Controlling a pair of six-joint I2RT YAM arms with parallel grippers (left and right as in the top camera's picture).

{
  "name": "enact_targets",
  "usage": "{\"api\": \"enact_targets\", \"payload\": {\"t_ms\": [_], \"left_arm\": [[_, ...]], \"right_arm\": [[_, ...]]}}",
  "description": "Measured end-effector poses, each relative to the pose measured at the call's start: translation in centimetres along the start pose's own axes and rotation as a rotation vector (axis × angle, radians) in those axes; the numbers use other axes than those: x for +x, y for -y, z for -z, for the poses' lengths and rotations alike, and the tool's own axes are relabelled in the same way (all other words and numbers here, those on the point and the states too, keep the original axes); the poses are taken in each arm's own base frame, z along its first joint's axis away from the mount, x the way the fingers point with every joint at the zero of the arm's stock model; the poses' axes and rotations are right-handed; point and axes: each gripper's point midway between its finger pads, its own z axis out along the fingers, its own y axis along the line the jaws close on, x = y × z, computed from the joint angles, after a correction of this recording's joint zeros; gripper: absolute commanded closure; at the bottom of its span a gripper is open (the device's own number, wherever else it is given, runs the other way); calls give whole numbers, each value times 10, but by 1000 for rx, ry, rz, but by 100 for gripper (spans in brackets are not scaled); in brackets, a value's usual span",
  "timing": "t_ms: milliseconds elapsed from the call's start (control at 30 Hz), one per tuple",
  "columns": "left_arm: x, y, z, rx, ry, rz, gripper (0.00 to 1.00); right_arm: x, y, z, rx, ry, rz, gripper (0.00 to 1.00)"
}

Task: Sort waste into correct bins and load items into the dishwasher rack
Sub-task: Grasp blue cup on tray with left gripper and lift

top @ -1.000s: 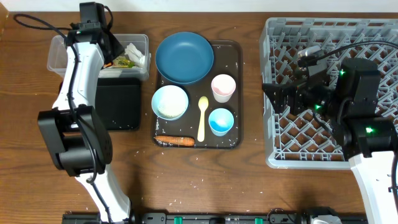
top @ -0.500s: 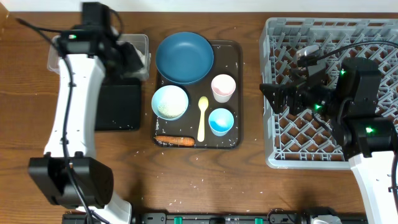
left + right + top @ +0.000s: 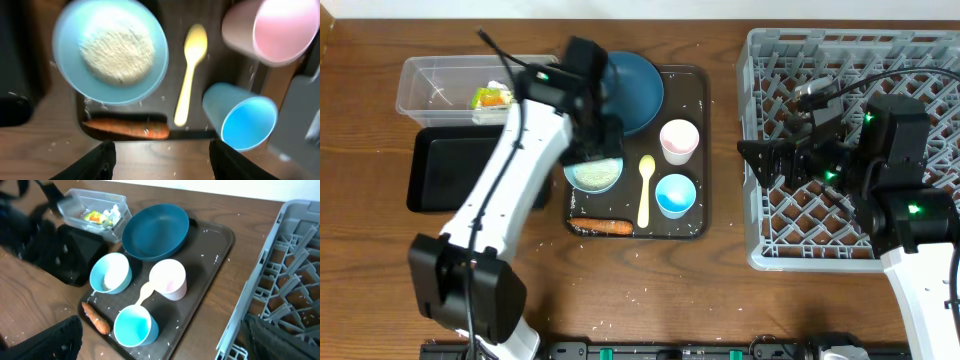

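Observation:
My left gripper pinches the cup's rim on the side facing the yellow spoon [image 3: 645, 190] next. This leaves the light blue cup's base free to hand to my right gripper.
On the dark brown serving tray [image 3: 696, 85] sit the dark blue plate [image 3: 632, 92], a pale bowl [image 3: 111, 50] holding rice, the pink cup [image 3: 679, 140], the light blue cup [image 3: 675, 193], the yellow spoon [image 3: 645, 190] and the orange carrot stick [image 3: 605, 227]. My left gripper [image 3: 162, 162] hangs open and empty over the tray, near the bowl and blue plate. At the back left, the clear box [image 3: 435, 80] holds a yellow wrapper [image 3: 490, 97] and white paper [image 3: 114, 213]. The black tray [image 3: 450, 170] lies in front of it. My right gripper [image 3: 165, 342] stands wide open at the grey rack's [image 3: 850, 60] left edge.
Loose rice grains [image 3: 645, 293] are scattered on the wooden table in front of the serving tray and on the tray itself. My right arm [image 3: 905, 210] sits over the rack's middle. The left arm [image 3: 510, 190] slants across the table between the black tray and the serving tray.
My left arm has swung from the clear box at the back left to above the serving tray, uncovering the box with the wrapper inside. The right arm has not moved.

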Motion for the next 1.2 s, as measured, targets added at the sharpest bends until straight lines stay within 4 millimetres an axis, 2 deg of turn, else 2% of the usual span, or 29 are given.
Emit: {"api": "enact_targets", "payload": {"t_ms": [267,367,500,600,733,767,800,1033,1133,1200], "left_arm": [[30,47,-62,38,2,-159,37],[33,60,-79,65,30,-178,38],[33,64,-90,68,42,-175,39],[32,63,-97,55,38,-156,53],[34,58,-109,28,11,-138,81],[36,58,-112,21,3,-139,91],[37,57,-114,17,-4,-138,94],[42,57,-113,33,-35,-112,94],[39,60,-98,113,-41,-73,94],[32,62,-80,198,-29,-40,94]], "right_arm": [[15,6,1,40,-57,-40,1],[19,9,1,54,-73,-49,1],[22,11,1,68,-85,-56,1],[23,11,2,72,-90,-58,1],[27,12,2,79,-103,-65,1],[28,13,2,82,-107,-67,1],[28,13,2,84,-109,-69,1],[28,14,2,88,-110,-75,1],[26,14,2,87,-102,-84,1],[25,12,-1,73,-100,-88,1]]}}
